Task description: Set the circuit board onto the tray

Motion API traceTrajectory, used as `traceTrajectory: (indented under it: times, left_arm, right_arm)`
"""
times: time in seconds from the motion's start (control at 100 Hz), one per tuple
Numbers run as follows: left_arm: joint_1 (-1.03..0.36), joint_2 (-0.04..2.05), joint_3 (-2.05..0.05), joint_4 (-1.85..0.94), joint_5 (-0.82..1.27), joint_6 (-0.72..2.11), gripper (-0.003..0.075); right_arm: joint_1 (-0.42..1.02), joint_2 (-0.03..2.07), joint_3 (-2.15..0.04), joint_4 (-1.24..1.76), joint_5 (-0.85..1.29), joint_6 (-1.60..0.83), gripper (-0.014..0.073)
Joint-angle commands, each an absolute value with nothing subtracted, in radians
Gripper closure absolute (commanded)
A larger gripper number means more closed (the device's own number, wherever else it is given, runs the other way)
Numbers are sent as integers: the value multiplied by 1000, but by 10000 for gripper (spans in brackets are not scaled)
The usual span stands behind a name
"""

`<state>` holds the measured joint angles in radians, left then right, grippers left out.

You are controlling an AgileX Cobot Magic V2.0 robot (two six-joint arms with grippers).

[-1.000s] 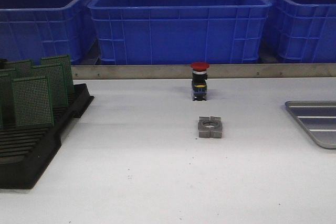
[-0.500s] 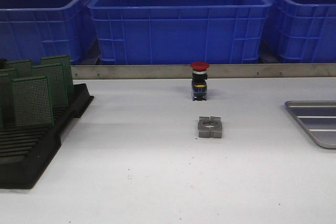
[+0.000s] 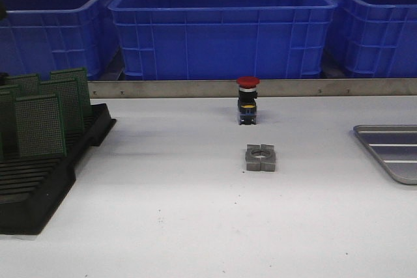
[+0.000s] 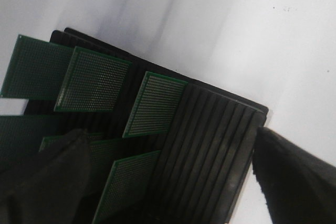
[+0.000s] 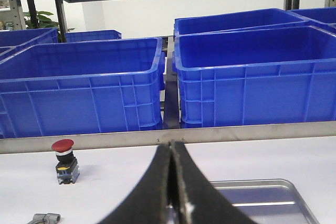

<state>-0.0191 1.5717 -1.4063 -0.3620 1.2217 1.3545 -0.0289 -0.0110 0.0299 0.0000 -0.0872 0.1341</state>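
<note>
My left gripper will next hold the circuit board by its free top edge (image 3: pixel 37 97), because the rack's slot (image 3: pixel 43 157) hides the board's lower edge and other boards are crowded behind.
Several green perforated circuit boards (image 3: pixel 40 125) stand upright in a black slotted rack (image 3: pixel 29 196) at the table's left. In the left wrist view the boards (image 4: pixel 156 103) and the rack (image 4: pixel 215 145) lie right under my left gripper (image 4: pixel 169 132). Its jaws stand wide apart and hold nothing. The silver-grey tray (image 3: pixel 393 149) lies at the table's right edge, cut off by the frame. My right gripper (image 5: pixel 172 144) is shut and empty, hovering near the tray (image 5: pixel 262 198). Neither gripper shows in the front view.
A red-capped push button (image 3: pixel 247 100) stands at the table's middle back, with a grey metal nut block (image 3: pixel 260 158) in front of it. Big blue crates (image 3: pixel 221 27) line the back behind a metal rail (image 3: pixel 195 88).
A small dark shape has appeared at the far left edge of the front view. Nothing on the table has moved.
</note>
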Motion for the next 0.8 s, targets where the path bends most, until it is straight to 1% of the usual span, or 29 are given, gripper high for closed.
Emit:
traceTrajectory:
  times: [0.0,0.34,0.79]
  left_arm:
    - [-19,1572,-1443,-409,1264,1464,130]
    - [-19,1683,-1443,-409,1231,1576,130]
    - [-22,1791,-1443,-411,1125,1575,130]
  right_arm:
    - [-26,-28,34,0,-169,130,661]
    - [-26,-28,34,0,-169,130,661]
    - [-26,-28,34,0,-169,130,661]
